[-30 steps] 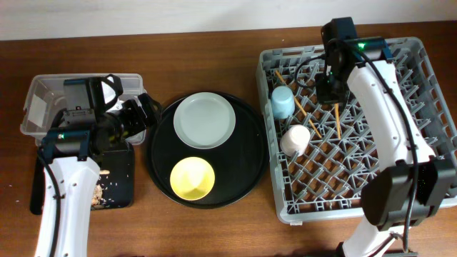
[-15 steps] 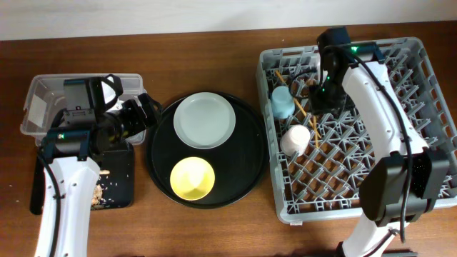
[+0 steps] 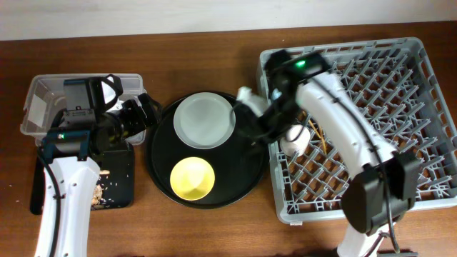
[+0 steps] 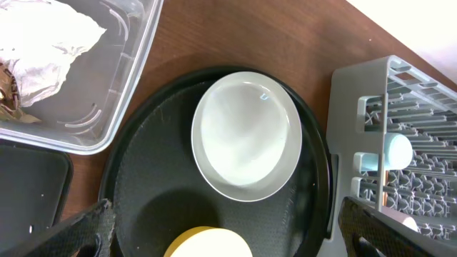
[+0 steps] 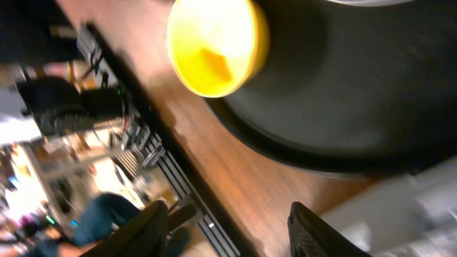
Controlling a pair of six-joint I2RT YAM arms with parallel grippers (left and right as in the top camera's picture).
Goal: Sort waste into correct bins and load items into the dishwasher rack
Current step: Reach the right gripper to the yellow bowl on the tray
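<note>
I will load the small yellow bowl point(image 3: 193, 178) tilted into the dishwasher rack, so next my right gripper will grab it by the bowl's rim on the side nearest my base.
A pale round plate point(image 3: 205, 120) point(image 4: 246, 135) and a small yellow bowl point(image 3: 193, 178) point(image 5: 214, 43) sit on the round black tray point(image 3: 161, 153). My right gripper point(image 3: 250, 128) point(image 5: 232, 221) hovers open and empty over that tray's right edge, beside the plate. The grey dishwasher rack point(image 3: 400, 78) holds the pink cup point(image 3: 295, 140), which looks almost white, the chopsticks point(image 3: 323, 141) and the light blue cup point(image 4: 396, 151); my right arm hides the blue cup from overhead. My left gripper point(image 3: 143, 111) point(image 4: 227, 214) is wide open and empty between the tub and the tray.
The clear tub point(image 3: 43, 96) at the far left holds the white napkin point(image 4: 43, 36) and the brown wrapper point(image 4: 7, 86). The flat black tray point(image 3: 121, 175) in front of it carries beige crumbs point(image 3: 96, 191). My right arm stretches across the rack's left half.
My right arm has swung left from the back of the rack to the round tray, and its jaws have opened. The left arm has not moved.
</note>
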